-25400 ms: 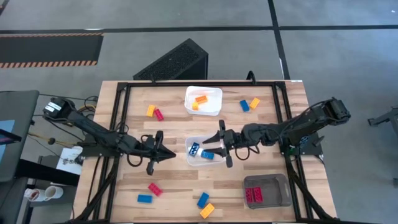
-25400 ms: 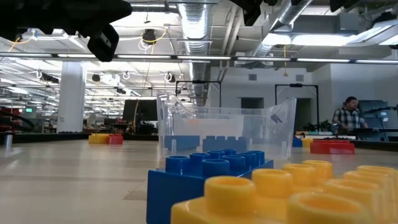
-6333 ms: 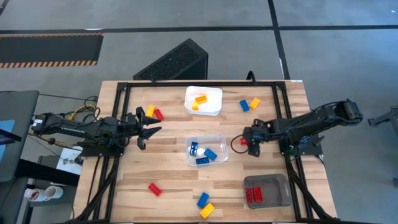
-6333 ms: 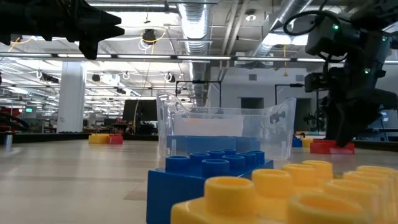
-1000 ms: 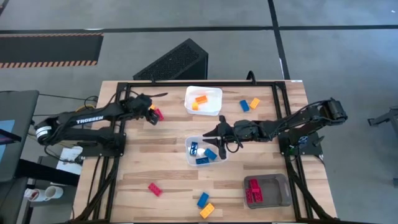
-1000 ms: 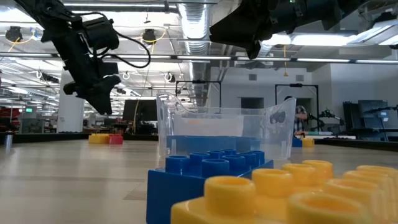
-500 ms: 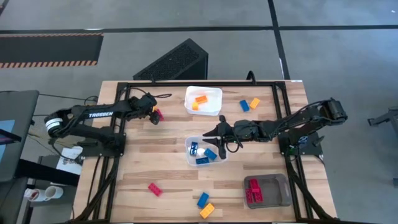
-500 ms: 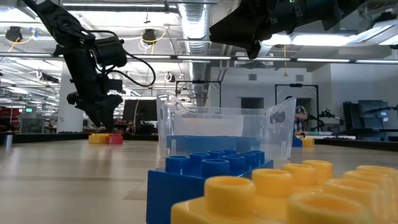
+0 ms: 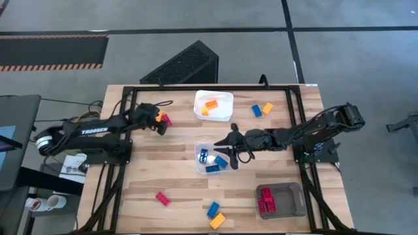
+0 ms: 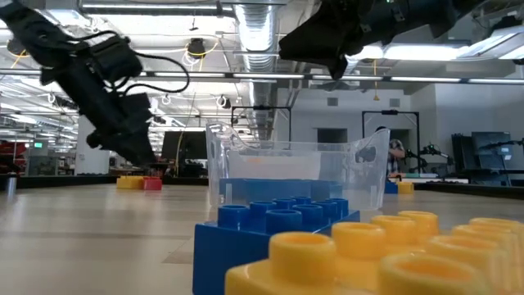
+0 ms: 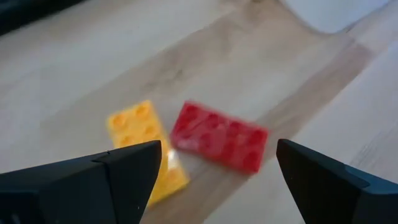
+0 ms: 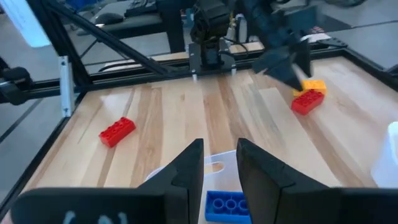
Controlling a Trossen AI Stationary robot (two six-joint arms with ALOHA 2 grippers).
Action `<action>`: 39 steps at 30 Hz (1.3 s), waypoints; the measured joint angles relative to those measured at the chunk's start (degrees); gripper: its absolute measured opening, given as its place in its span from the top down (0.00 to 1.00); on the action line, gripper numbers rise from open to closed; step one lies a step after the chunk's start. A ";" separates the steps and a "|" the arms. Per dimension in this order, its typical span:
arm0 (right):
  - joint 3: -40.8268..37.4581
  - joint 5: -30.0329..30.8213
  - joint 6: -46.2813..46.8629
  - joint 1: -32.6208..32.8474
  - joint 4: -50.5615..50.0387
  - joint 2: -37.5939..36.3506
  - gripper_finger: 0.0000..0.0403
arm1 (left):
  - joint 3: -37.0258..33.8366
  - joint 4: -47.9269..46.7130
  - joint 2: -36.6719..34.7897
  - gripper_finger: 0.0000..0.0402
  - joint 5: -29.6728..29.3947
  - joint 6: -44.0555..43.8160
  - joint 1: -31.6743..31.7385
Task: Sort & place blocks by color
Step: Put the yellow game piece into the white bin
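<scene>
I need my left gripper on the yellow block's long sides next, then I will sort it into the white tray (image 9: 225, 111).
A yellow block (image 11: 144, 144) and a red block (image 11: 219, 137) lie side by side on the wood at the table's far left. My left gripper (image 9: 159, 122) hangs just above them, open, one finger on either side, touching neither. My right gripper (image 9: 226, 145) hovers over the far edge of the clear tray (image 9: 228, 163), which holds blue blocks (image 9: 210, 160). Its fingers stand a little apart with nothing between them. Orange-yellow blocks (image 9: 209, 106) lie in the white tray (image 9: 225, 111), red blocks (image 9: 266, 201) in the grey tray (image 9: 290, 199).
Loose blocks lie about the table: a blue and a yellow one (image 9: 262, 109) at the far right, a red one (image 9: 162, 198) at the near left, and a blue (image 9: 213, 209) and a yellow one (image 9: 217, 220) by the near edge. A black frame (image 9: 124, 104) borders the table.
My left gripper has come down toward the yellow and red blocks at the far left and has tipped to a slant over them. My right gripper has moved from the right of the clear tray to over it. A red block has moved from the right of the clear tray into the grey tray.
</scene>
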 joint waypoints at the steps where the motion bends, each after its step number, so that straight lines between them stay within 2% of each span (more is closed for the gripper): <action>1: 0.00 0.17 0.03 0.00 0.11 -0.01 0.71 | -0.86 -0.32 -0.93 0.24 -0.74 -0.78 0.00; 7: 0.00 0.21 0.12 -0.08 2.39 0.01 0.71 | -1.87 -5.78 -3.08 0.24 -8.29 -2.65 0.04; 12: 0.00 0.21 -0.86 -0.44 4.01 -0.01 0.71 | -1.87 -5.59 -2.22 0.24 -11.63 -2.75 0.04; 25: 0.00 0.21 -0.94 -0.63 3.68 -0.01 0.71 | -1.87 -1.24 1.80 0.24 -11.10 -2.02 0.04; 36: 0.00 0.19 -0.94 -0.61 3.68 -0.01 0.71 | -1.85 4.29 11.98 0.24 -11.69 -2.35 0.09; 39: 0.00 0.19 -0.94 -0.63 3.68 -0.01 0.71 | -1.74 6.47 14.19 0.27 -11.80 -0.66 0.07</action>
